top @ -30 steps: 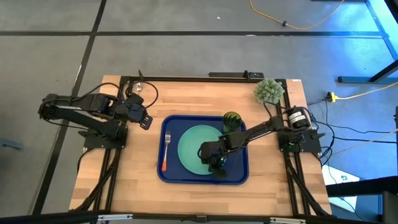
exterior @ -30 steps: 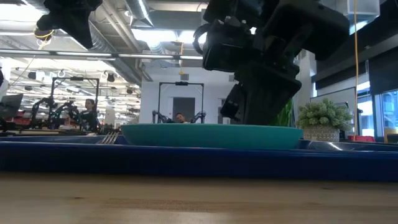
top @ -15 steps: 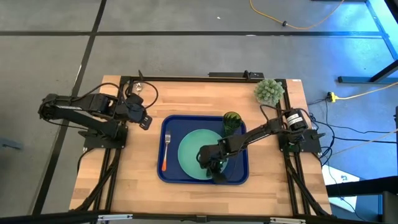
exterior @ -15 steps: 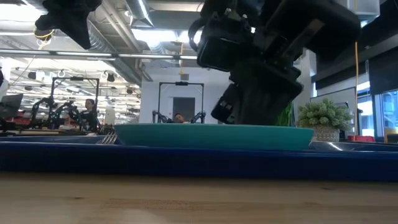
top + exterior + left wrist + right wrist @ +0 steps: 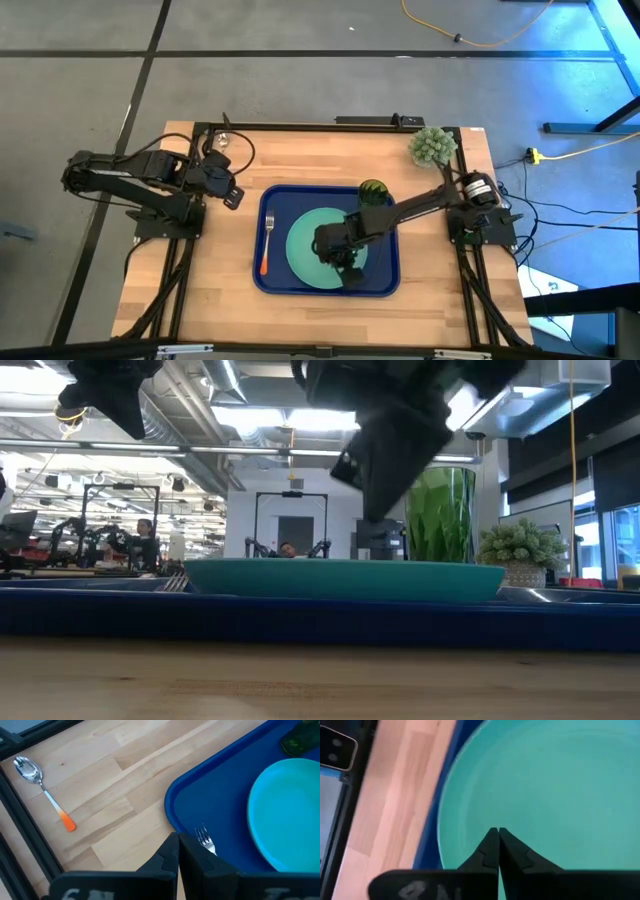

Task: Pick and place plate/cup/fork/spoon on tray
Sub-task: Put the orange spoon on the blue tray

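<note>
My left gripper grabs the spoon by its handle (image 5: 58, 810) next, to put it on the dark-blue tray (image 5: 220, 790).
The mint-green plate (image 5: 312, 245) lies flat in the dark-blue tray (image 5: 258, 283), and its rim shows in the low view (image 5: 300, 575). My right gripper (image 5: 338, 262) hangs shut above the plate's near part (image 5: 535, 785), clear of it (image 5: 373, 510). The dark-green cup (image 5: 372, 191) stands upright in the tray's far right corner. The fork (image 5: 267, 245) lies along the tray's left side. The spoon (image 5: 42, 792) lies on the bare wood at the far left. My left gripper (image 5: 238, 197) waits shut above the table, left of the tray.
A spiky pale-green ball plant (image 5: 432, 146) stands at the table's far right corner. Bare wood (image 5: 200, 290) stretches left of and in front of the tray. The spoon lies near the black frame rail (image 5: 20, 825) at the table's edge.
My right gripper has risen off the plate, staying shut, and has tipped as it went up. In the low view it now uncovers the cup behind it. The plate shifted slightly toward the near edge at first and has since lain still.
</note>
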{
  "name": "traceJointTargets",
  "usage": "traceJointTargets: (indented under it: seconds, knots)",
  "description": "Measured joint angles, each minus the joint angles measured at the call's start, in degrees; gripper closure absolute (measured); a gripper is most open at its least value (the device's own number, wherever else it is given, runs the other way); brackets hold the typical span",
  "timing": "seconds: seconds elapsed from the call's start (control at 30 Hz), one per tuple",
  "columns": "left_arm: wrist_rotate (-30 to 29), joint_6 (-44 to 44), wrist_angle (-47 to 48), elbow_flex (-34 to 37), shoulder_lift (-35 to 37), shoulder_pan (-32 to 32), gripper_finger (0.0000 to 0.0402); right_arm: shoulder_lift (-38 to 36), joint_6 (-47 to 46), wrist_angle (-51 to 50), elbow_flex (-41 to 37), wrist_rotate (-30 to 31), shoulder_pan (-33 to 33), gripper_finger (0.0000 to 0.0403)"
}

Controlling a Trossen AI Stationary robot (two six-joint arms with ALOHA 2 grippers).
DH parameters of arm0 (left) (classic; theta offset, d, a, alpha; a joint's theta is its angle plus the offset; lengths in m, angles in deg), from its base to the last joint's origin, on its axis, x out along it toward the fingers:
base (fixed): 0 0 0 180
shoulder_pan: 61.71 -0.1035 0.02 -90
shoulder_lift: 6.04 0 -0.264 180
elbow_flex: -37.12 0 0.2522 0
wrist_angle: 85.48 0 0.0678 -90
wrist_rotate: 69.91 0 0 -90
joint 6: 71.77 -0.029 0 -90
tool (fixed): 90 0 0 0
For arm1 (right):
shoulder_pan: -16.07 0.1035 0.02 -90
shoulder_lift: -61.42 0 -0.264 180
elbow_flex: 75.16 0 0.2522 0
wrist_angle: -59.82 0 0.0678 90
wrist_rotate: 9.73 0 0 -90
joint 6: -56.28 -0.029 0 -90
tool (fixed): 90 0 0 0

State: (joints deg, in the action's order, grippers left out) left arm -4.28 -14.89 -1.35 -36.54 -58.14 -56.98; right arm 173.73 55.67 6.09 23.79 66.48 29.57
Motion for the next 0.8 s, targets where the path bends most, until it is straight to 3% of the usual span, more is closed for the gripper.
traceJointTargets:
  seconds: [0.33, 0.8]
  knots:
    - [-0.01, -2.0, 0.02, 0.0, 0.0, 0.02, 0.0401, 0.0, 0.66, -23.52, 19.82, 10.69, -1.98, 0.0401]
    - [-1.62, -0.05, 5.7, 0.0, -0.24, -0.58, 0.0389, 0.04, -6.21, -42.62, 40.45, 26.53, -5.05, 0.0401]
